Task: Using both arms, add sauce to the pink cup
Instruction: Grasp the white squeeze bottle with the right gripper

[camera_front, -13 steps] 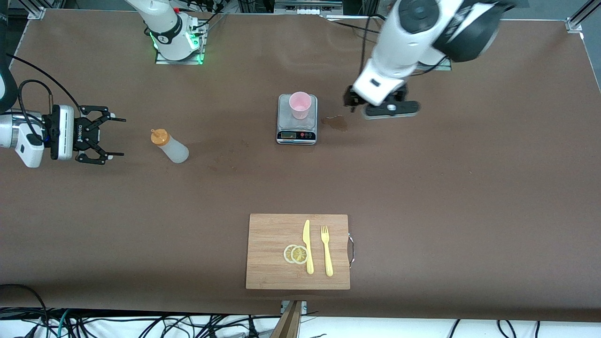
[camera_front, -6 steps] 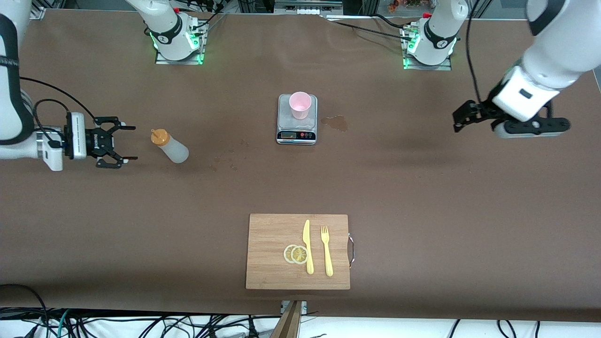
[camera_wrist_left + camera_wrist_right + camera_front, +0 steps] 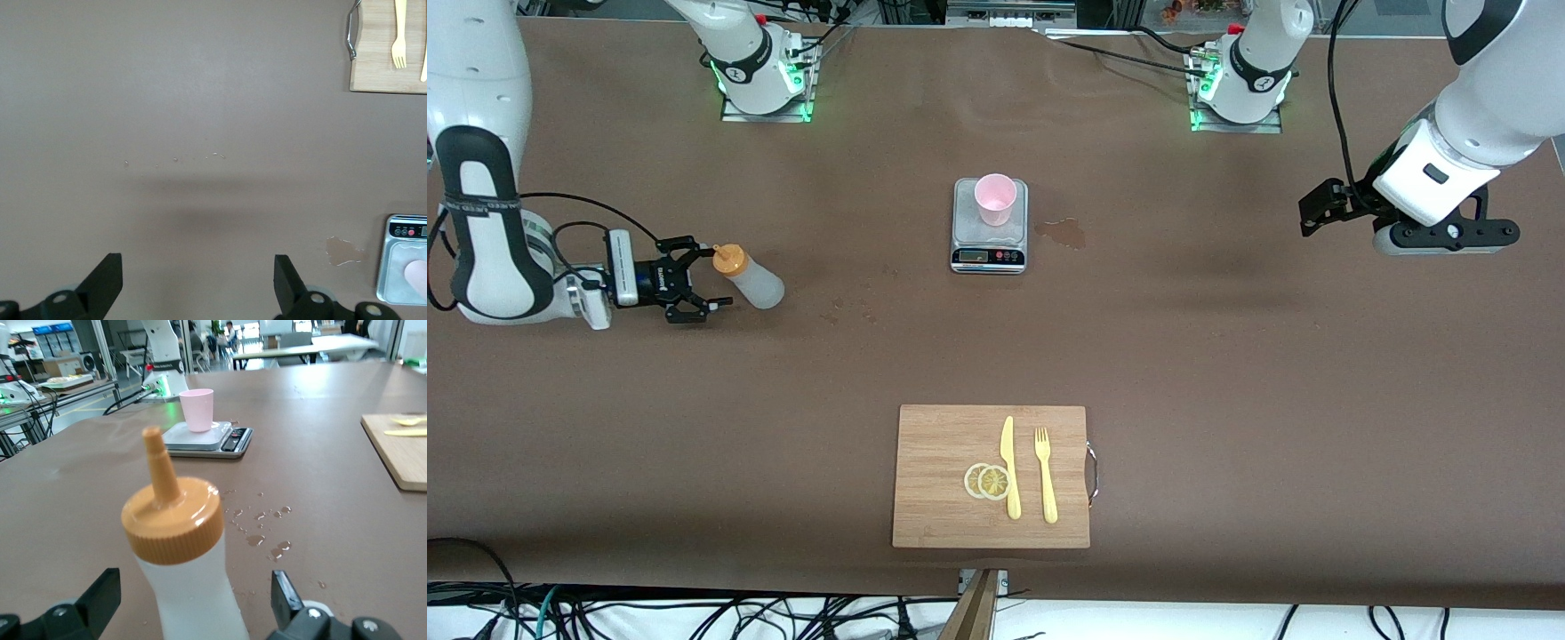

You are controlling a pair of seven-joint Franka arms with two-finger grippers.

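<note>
I will pour into the pink cup with the sauce bottle's orange nozzle cap (image 3: 731,260), so it should stay free. I will next grab the sauce bottle with my right gripper by its whitish body (image 3: 763,286).
The sauce bottle (image 3: 751,279), whitish with an orange nozzle cap, stands upright on the table toward the right arm's end. My right gripper (image 3: 719,276) is low at the bottle, open, with its fingertips just short of it. In the right wrist view the bottle (image 3: 183,567) fills the gap between the fingers of the right gripper (image 3: 193,590) without touching them. The pink cup (image 3: 995,198) stands on a small scale (image 3: 989,249) at mid-table and also shows in the right wrist view (image 3: 197,409). My left gripper (image 3: 1319,212) is open and empty, in the air over the left arm's end; it also shows in the left wrist view (image 3: 197,270).
A wet patch (image 3: 1063,232) lies beside the scale toward the left arm's end. Droplets (image 3: 263,533) lie on the table between the bottle and the scale. A wooden cutting board (image 3: 943,444) with a yellow knife, a fork and lemon slices sits near the front edge.
My right gripper has moved in low toward the bottle until its open fingertips are just short of it. My left arm swung from beside the cup out to its own end.
</note>
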